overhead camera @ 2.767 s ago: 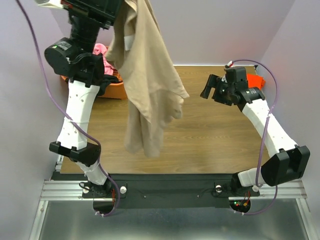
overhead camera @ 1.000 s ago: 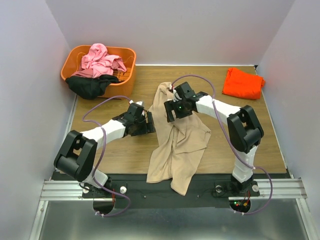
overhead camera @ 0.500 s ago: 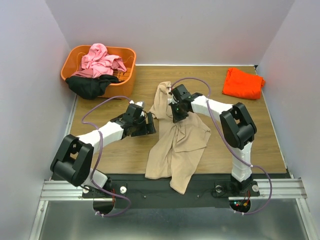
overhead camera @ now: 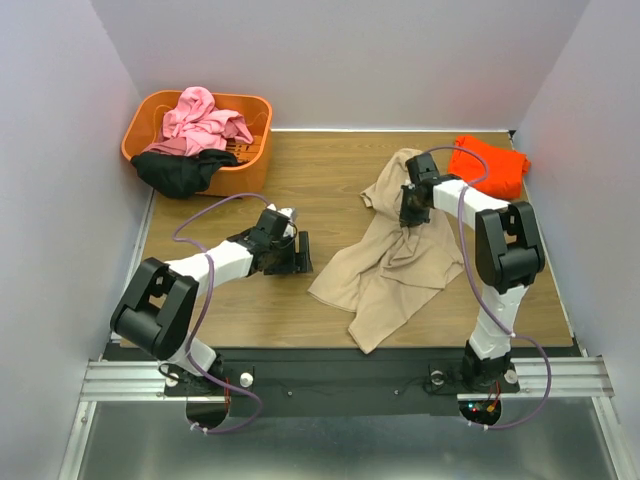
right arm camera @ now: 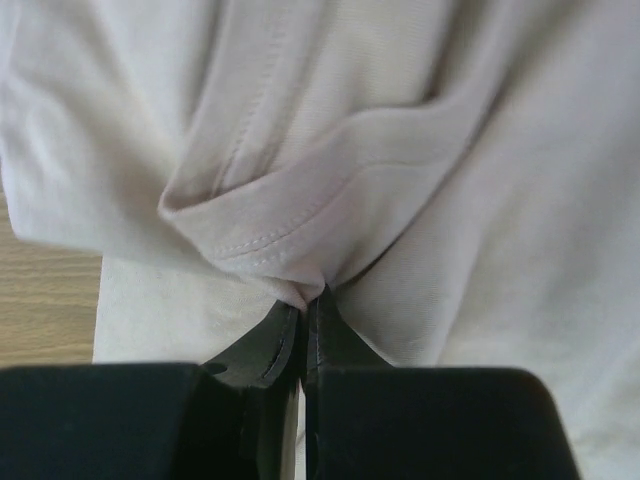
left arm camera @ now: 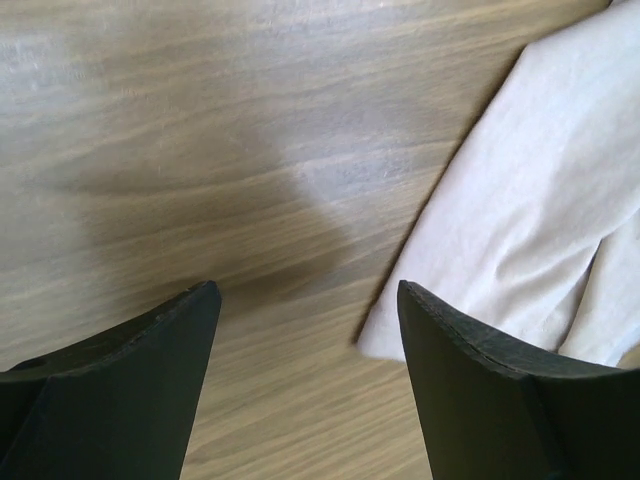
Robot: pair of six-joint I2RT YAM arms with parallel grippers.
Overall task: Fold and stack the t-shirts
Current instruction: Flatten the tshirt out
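Note:
My left gripper grabs the nearest outer corner of the tan t-shirt next, to stretch it between both grippers and lay it flat for folding.
A tan t-shirt [overhead camera: 390, 265] lies crumpled on the wooden table, right of centre. My right gripper [overhead camera: 412, 205] is shut on a fold near its far end. In the right wrist view the jaws [right arm camera: 305, 300] pinch a stitched hem of the tan t-shirt [right arm camera: 400, 150]. My left gripper [overhead camera: 300, 252] stands open just left of the shirt with nothing in it. The left wrist view has bare wood between the left gripper's [left arm camera: 305, 290] fingers, and the tan t-shirt's edge [left arm camera: 540, 220] lies to the right. An orange-red t-shirt [overhead camera: 488, 165] lies folded at the back right.
An orange basket [overhead camera: 255, 170] stands at the back left with a pink t-shirt [overhead camera: 205, 115] heaped in it. A black t-shirt [overhead camera: 180, 172] hangs over its front rim. Purple walls close in on both sides and the back.
My right gripper closed on the tan shirt and dragged it right and back, toward the orange-red shirt. The cloth slid away from my left gripper, which had opened.

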